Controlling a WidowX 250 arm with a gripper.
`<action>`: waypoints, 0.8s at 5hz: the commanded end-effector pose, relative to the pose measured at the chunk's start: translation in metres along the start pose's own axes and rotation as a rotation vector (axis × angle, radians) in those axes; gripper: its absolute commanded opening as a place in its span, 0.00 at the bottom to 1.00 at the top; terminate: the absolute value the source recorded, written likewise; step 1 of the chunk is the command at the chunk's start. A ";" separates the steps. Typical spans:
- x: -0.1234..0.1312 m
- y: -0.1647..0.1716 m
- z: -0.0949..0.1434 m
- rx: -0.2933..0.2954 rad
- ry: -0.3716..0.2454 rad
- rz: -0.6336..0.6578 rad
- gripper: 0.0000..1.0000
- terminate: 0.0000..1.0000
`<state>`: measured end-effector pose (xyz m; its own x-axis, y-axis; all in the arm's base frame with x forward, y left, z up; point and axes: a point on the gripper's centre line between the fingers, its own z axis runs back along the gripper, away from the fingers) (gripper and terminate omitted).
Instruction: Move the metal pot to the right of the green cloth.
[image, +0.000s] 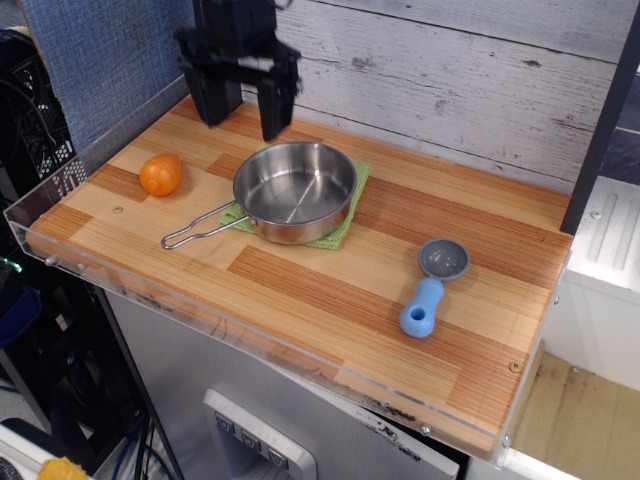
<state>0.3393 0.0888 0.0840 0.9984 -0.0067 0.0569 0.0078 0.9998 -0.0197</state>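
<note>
I should next grab the pot's rim opposite the wire-loop handle with my gripper, to move the metal pot off the green cloth.
The metal pot is a shallow shiny steel pan standing on top of the green cloth, which shows only at its edges around the pan. The pot's wire-loop handle points to the front left. My gripper is black, open and empty. It hangs above the back left part of the table, behind and to the left of the pot, apart from it.
An orange lies left of the pot. A small grey-and-blue scoop lies to the right front. The wooden table has a clear plastic rim, a plank wall behind, and a black post at the right.
</note>
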 end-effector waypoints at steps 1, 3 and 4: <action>-0.011 -0.031 0.005 0.049 -0.026 -0.093 1.00 0.00; -0.017 -0.049 -0.010 0.052 0.001 -0.143 1.00 0.00; -0.012 -0.044 -0.028 0.040 0.079 -0.130 1.00 0.00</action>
<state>0.3206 0.0409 0.0391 0.9861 -0.1401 -0.0890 0.1409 0.9900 0.0019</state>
